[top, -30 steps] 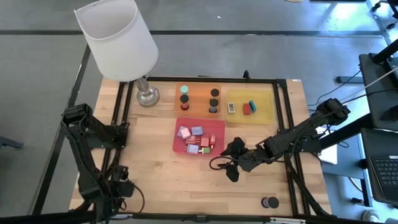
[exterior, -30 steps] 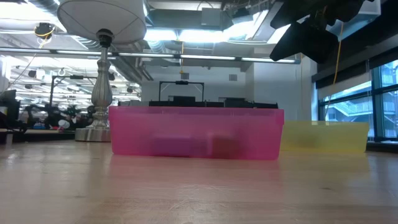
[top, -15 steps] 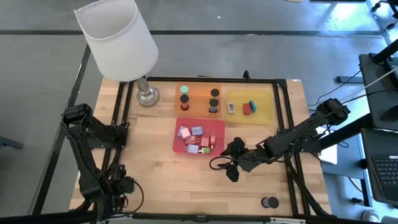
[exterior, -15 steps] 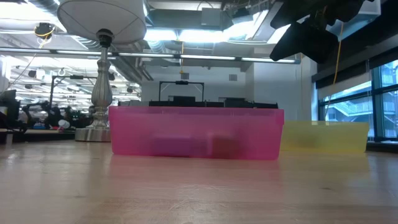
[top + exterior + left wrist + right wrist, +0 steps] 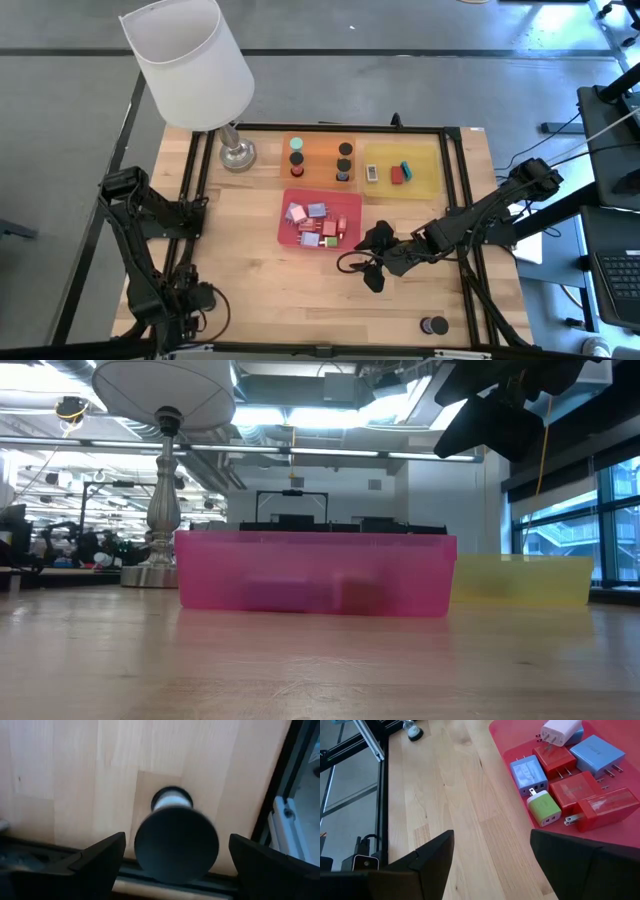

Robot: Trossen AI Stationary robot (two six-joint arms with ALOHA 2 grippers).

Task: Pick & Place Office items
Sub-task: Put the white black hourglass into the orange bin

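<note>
My left gripper will stand the hourglass in the orange tray, so next it will grab the hourglass by its round black end cap.
A short black cylinder with a white band stands upright on the wood near the table's front left. My left gripper points down over it, open, one finger on either side and clear of it. My right gripper hangs open and holding nothing just right of the red tray. That tray holds several red, pink, lavender-blue and green blocks. Black cylinders stand in the orange tray. White, red and teal rectangles lie in the yellow tray.
Another black cylinder sits on the wood at the front right. A white-shaded lamp stands at the far left, its base beside the orange tray. A black frame runs around the tabletop. Bare wood lies in front of the red tray.
My left gripper has turned a little about its own downward axis, staying over the same spot. Nothing else has moved.
</note>
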